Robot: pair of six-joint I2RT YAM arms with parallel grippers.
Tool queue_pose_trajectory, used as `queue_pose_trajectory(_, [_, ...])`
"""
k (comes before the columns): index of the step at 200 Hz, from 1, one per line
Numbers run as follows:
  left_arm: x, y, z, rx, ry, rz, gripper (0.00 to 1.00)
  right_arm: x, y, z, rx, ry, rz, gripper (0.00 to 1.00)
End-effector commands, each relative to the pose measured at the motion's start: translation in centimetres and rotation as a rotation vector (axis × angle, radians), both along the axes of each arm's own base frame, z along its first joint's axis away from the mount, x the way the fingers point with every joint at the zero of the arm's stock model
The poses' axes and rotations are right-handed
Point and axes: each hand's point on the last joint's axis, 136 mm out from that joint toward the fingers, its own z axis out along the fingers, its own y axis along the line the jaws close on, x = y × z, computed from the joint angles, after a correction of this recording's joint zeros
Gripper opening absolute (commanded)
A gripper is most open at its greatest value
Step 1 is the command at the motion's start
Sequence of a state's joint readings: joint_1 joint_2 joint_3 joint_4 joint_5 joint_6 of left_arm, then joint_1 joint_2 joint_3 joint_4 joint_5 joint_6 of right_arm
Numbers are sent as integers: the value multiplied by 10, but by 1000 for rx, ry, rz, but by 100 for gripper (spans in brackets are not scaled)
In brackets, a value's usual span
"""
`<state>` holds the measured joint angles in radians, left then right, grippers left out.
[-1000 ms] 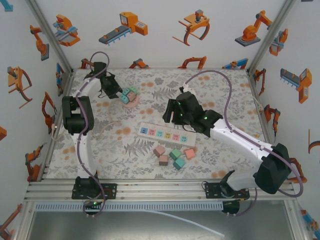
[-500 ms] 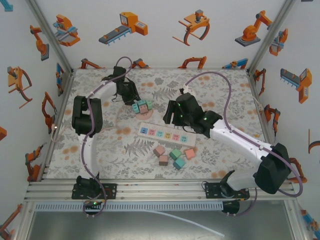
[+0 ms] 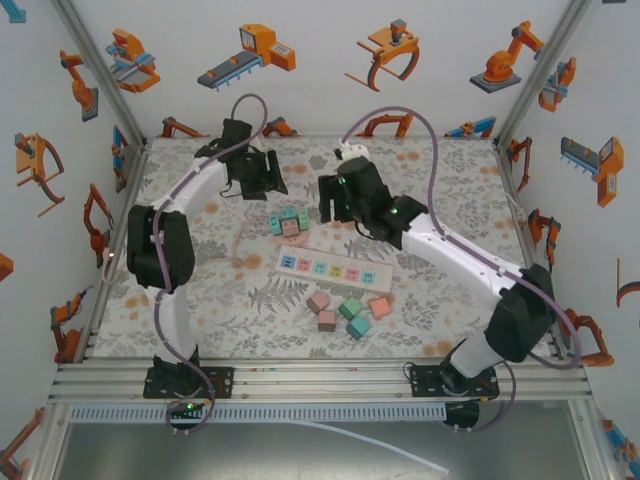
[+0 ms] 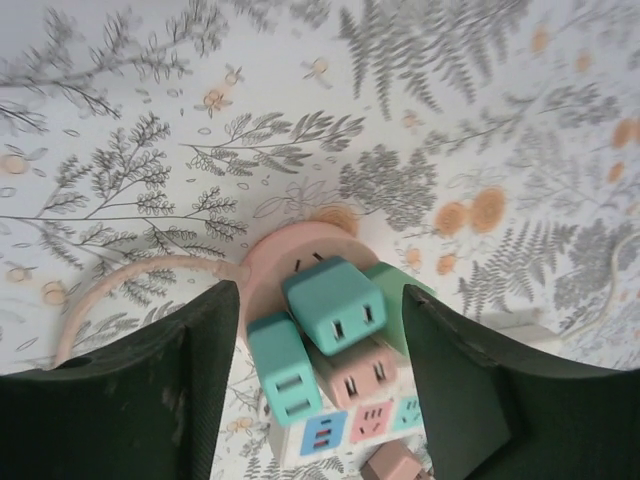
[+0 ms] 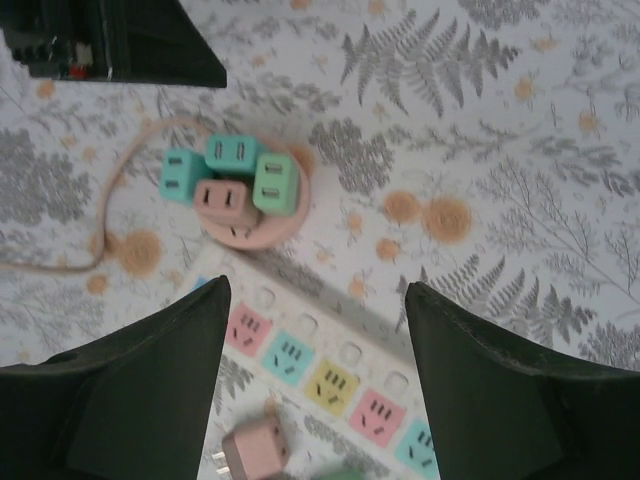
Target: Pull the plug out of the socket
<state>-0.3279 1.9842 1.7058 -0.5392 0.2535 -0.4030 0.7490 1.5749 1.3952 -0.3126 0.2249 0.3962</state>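
My right gripper needs to grab the green plug cube (image 3: pixel 304 218) (image 5: pixel 276 184) across its opposite sides next, to pull it off. The green plug cube's end facing the disc stays free this way.
The socket (image 3: pixel 332 268), a long white power strip with pastel outlets, lies mid-table; every outlet that shows is bare. A cluster of teal, pink and green plug cubes (image 3: pixel 290 222) sits on a round pink disc (image 4: pixel 270 270) just behind the socket's (image 4: pixel 350 425) left end. My left gripper (image 3: pixel 268 185) hovers behind this cluster, open, with the top teal cube (image 4: pixel 335 305) below the gap between its fingers (image 4: pixel 320 300). My right gripper (image 3: pixel 335 205) hangs open and empty above the socket (image 5: pixel 330 375), the cluster (image 5: pixel 240 185) ahead of its fingers (image 5: pixel 318 290).
Several loose pink and teal plug cubes (image 3: pixel 350 312) lie in front of the socket; one pink cube (image 5: pixel 255 450) shows its prongs. A pink cord (image 5: pixel 60 265) loops left from the disc. The left arm's dark body (image 5: pixel 110 40) is close above the cluster.
The left gripper carried the cube cluster right toward the socket's left end, then opened and drew back from it. The right gripper rose and moved toward the back left.
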Motion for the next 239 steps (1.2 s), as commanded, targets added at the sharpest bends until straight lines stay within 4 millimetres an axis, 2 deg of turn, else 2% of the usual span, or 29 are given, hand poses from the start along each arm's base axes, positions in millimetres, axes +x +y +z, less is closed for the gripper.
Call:
queue_pose_trajectory(1, [-5,14,51,31,-153,2,67,20,16,-1,25,49,-18,65])
queue_pose_trajectory(27, [-24,33,86,47,-271,43,70,43,34,-22,83,182,-48,63])
queue_pose_trajectory(46, [-42,43,93,67,-313,49,72,58,42,-46,69,263,-57,62])
queue_pose_trajectory(83, [-77,43,74,80,-290,-51,76,71,57,-90,-26,369,-44,61])
queue_pose_trajectory(114, [-90,40,57,70,-263,-94,76,75,61,-119,-75,444,-60,59])
queue_pose_trajectory(153, [-84,38,43,71,-228,-88,77,71,71,-142,-72,507,-38,50])
queue_pose_trajectory(209, [-46,26,27,63,-206,23,77,52,78,-157,-90,555,-11,47])
queue_pose_trajectory(239, [-29,18,7,75,-178,39,77,54,80,-163,-96,550,-10,35])
